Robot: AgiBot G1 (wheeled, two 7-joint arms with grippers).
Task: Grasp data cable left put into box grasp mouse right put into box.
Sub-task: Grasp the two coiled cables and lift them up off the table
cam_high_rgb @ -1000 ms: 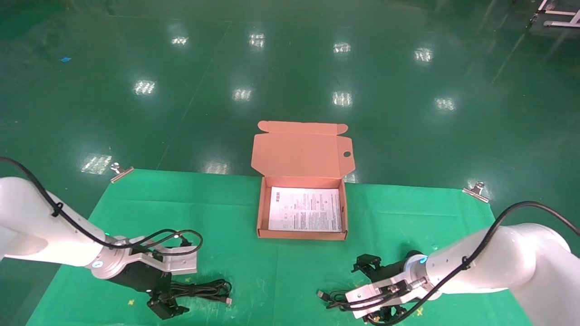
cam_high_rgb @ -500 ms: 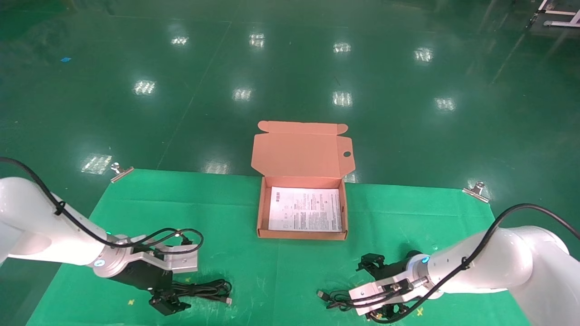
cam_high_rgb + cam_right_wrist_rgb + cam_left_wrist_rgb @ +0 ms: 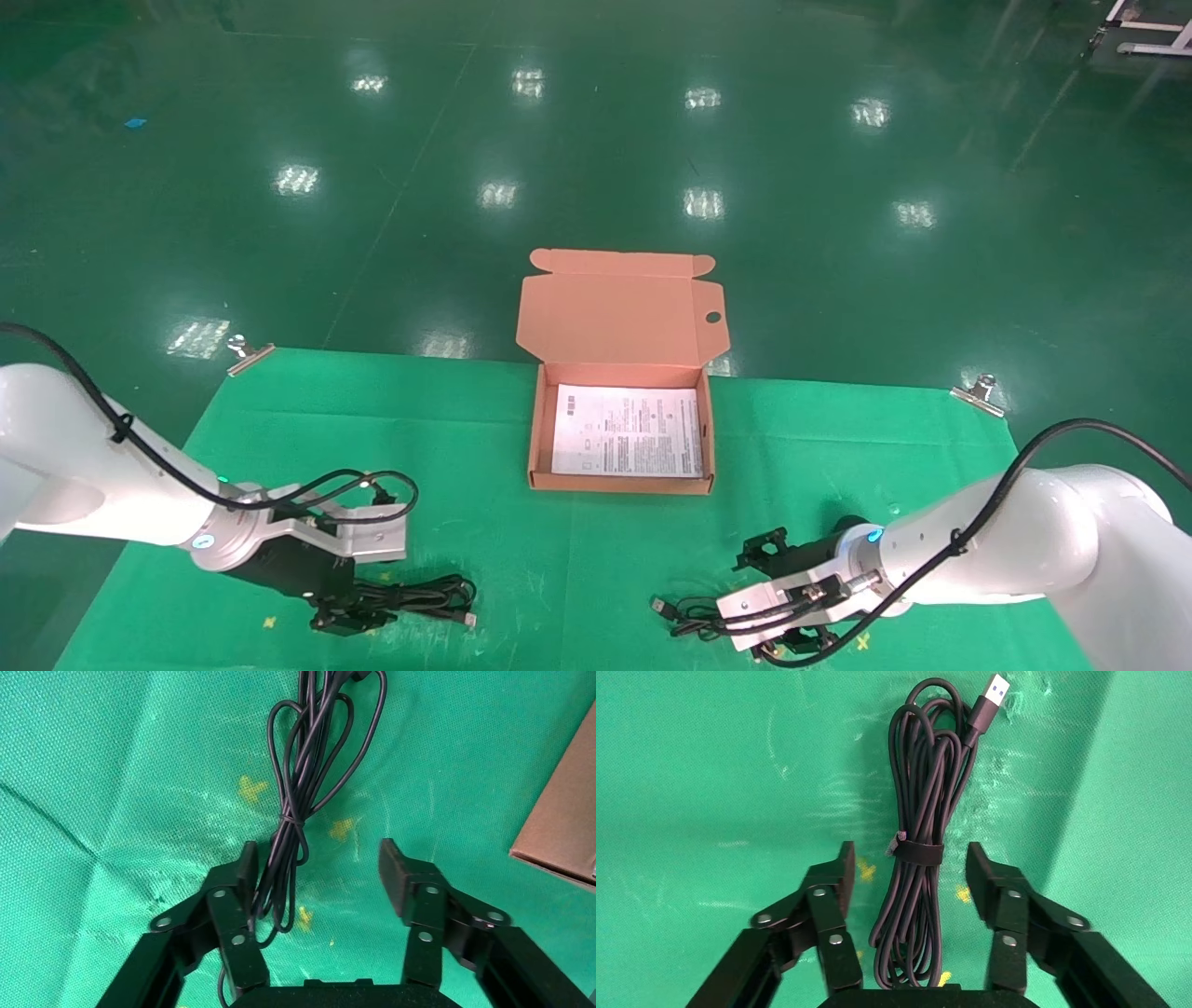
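Note:
My left gripper should next grab the data cable by its tied middle [image 3: 920, 853] to box it, as the cable's loops spread slack at both ends.
The data cable [image 3: 926, 776], a thick black bundle tied at its middle with a silver USB plug [image 3: 996, 685], lies on the green mat at the front left [image 3: 424, 595]. My left gripper [image 3: 910, 860] is open, low over it, one finger on each side of the tie [image 3: 358, 610]. At the front right my right gripper [image 3: 320, 857] is open over the mat [image 3: 780, 596], and the thin black mouse cord [image 3: 302, 776] runs beside one finger. The mouse is hidden. The box [image 3: 533, 447] stands open at mid-table with a white printed sheet [image 3: 626, 431] inside.
The box lid [image 3: 619, 317] stands up at the back, away from me. A box corner [image 3: 562, 832] shows in the right wrist view. The cord's plug end [image 3: 659, 606] lies left of my right gripper. Metal clips [image 3: 250, 354] [image 3: 978, 390] hold the mat's far corners.
My left gripper has sunk slightly lower over the data cable, starting to close. My right gripper has shifted slightly right and down over the cord.

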